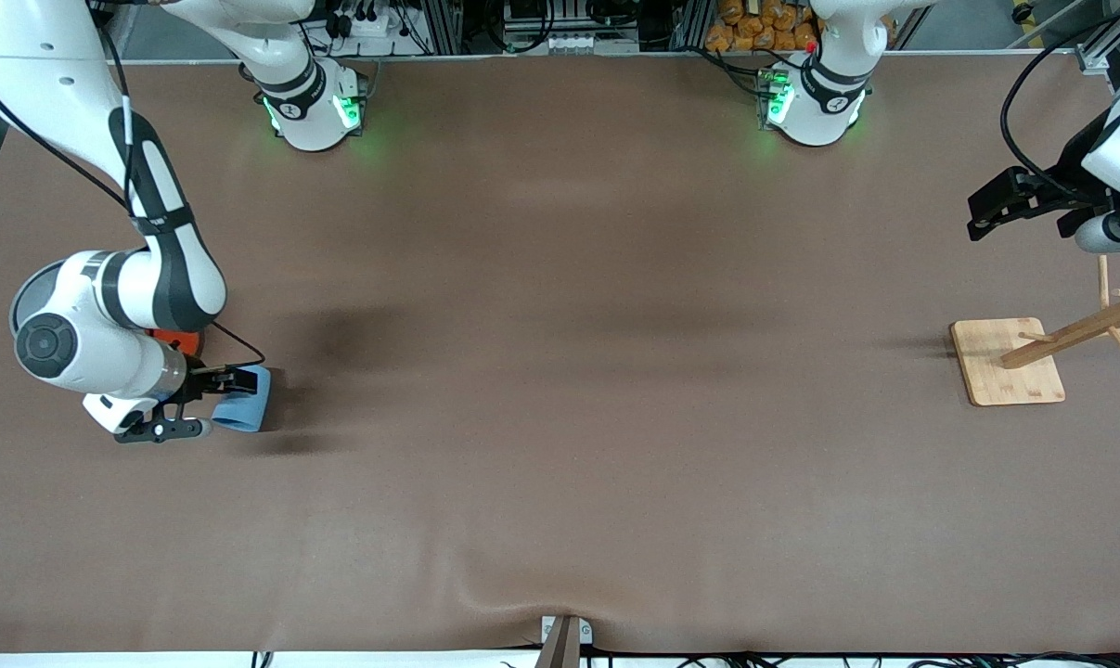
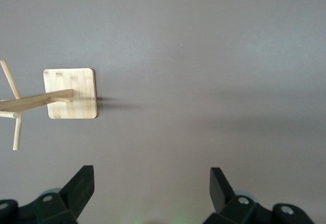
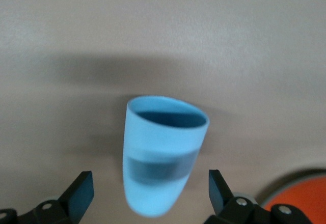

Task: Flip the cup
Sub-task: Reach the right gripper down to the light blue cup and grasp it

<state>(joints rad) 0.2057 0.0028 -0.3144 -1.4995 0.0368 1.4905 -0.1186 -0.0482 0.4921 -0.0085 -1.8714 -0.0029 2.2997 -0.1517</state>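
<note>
My right gripper should next grab the light-blue cup by its body near the base of the cup. That leaves the light-blue cup's opening (image 3: 171, 118) free for the flip.
The light-blue cup (image 1: 247, 401) is at the right arm's end of the table, lying on its side with its darker open mouth turned away from my right gripper. In the right wrist view the cup (image 3: 163, 142) sits between the two fingers, base end closest to the camera. My right gripper (image 1: 212, 401) is open, with a finger on each side of the cup and a gap to each; its own view shows the same (image 3: 150, 193). My left gripper (image 1: 986, 209) is open and empty, waiting in the air over the left arm's end of the table (image 2: 152, 183).
An orange can (image 1: 174, 339) stands beside the cup, mostly hidden under the right arm; its edge shows in the right wrist view (image 3: 300, 198). A wooden peg rack on a square base (image 1: 1007, 362) stands below the left gripper, also in the left wrist view (image 2: 70, 93).
</note>
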